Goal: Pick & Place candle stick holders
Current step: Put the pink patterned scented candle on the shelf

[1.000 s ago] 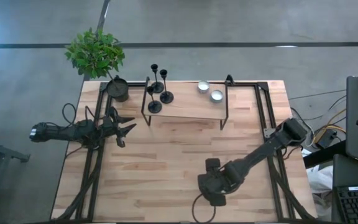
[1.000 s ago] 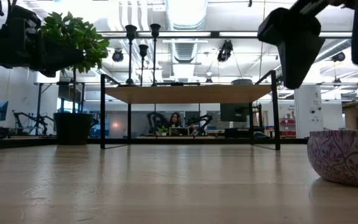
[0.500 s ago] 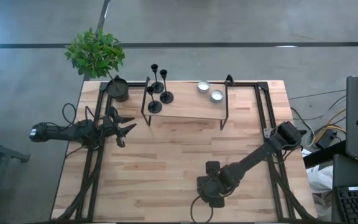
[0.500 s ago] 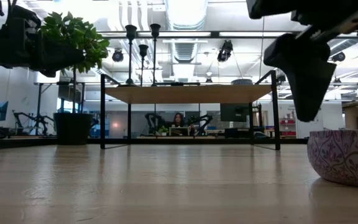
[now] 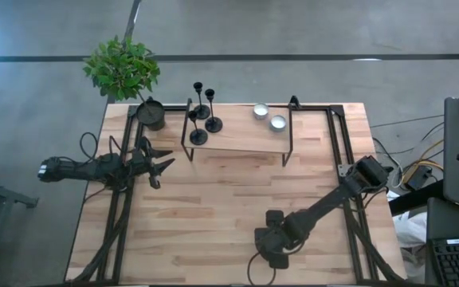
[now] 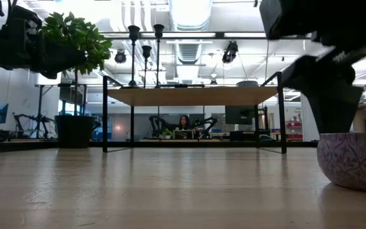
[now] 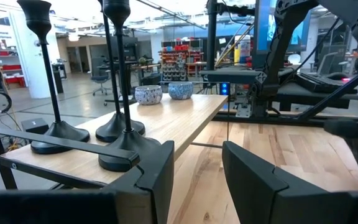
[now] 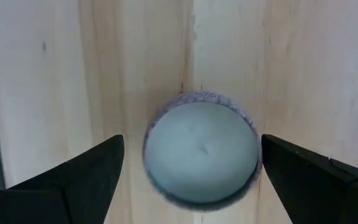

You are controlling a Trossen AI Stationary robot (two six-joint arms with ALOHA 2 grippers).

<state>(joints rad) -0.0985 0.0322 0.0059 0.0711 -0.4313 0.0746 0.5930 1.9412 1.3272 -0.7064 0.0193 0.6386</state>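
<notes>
My right gripper is to grab the patterned candle by its sides (image 8: 201,98) next, to place it on the shelf.
Three black candlesticks (image 5: 203,113) stand on their round bases at the left end of a raised wooden shelf (image 5: 237,139). Two silvery tealight cups (image 5: 268,116) sit at its right end. A third patterned cup (image 8: 201,155) sits on the table near the front edge; it also shows in the low view (image 6: 354,159). My right gripper (image 8: 192,149) points down over it, open, one finger on either side, one of them touching its rim. My left gripper (image 5: 168,159) is open and empty to the left of the shelf, facing the candlesticks (image 7: 123,143).
A potted plant (image 5: 151,114) stands at the table's far left corner beside the shelf. The shelf rests on thin black metal legs (image 5: 287,151). Black frame rails (image 5: 118,215) run along the table's left and right sides. Bare wood lies between the two arms.
My right gripper has gone down over the patterned cup and a little toward the table's near edge, still open. The cup has been nudged slightly to the right in the low view.
</notes>
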